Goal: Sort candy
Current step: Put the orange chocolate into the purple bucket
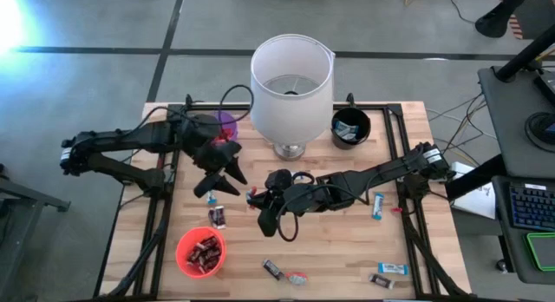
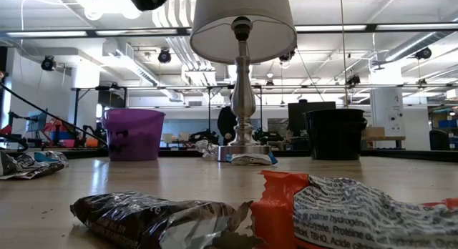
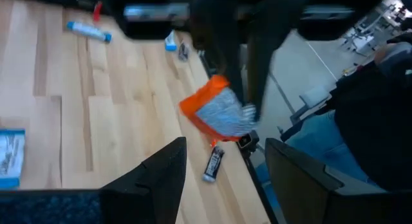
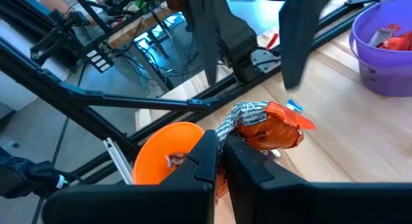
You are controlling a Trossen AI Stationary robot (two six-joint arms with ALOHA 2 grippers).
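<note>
My left gripper grabs the wrapped bar by its orange-red end (image 1: 251, 195) next, to sort the bar into the purple cup (image 1: 227, 124).
The candy in play is a crumpled orange-red and silver wrapped bar (image 4: 267, 124), held in the air at mid-table by my right gripper (image 4: 222, 139), which is shut on it. In the high view that gripper (image 1: 257, 199) reaches in from the table's right. My left gripper (image 3: 225, 161) stands open just to the left of it (image 1: 223, 180), its fingers pointing at the bar (image 3: 215, 114) with a gap between them and it. Loose candy lies flat on the wood: a dark bar (image 1: 217, 217), a blue one (image 1: 378, 205) and others near the front edge (image 1: 392, 268). My right gripper pinches the silver crimped end of the wrapper (image 4: 237, 114) between its two shut fingertips. The fingers come nearly level from the table's right, slanting a little down. The rest of the bar sticks out beyond the fingertips, lifted clear of the table.
An orange cup (image 1: 186, 260) with candy stands front left. A purple cup (image 1: 229, 121) is half under my left arm, and a black cup (image 1: 350, 128) is at the back right. A white-shaded lamp (image 1: 292, 81) stands at back centre. Black rails (image 1: 408, 224) run along both sides.
</note>
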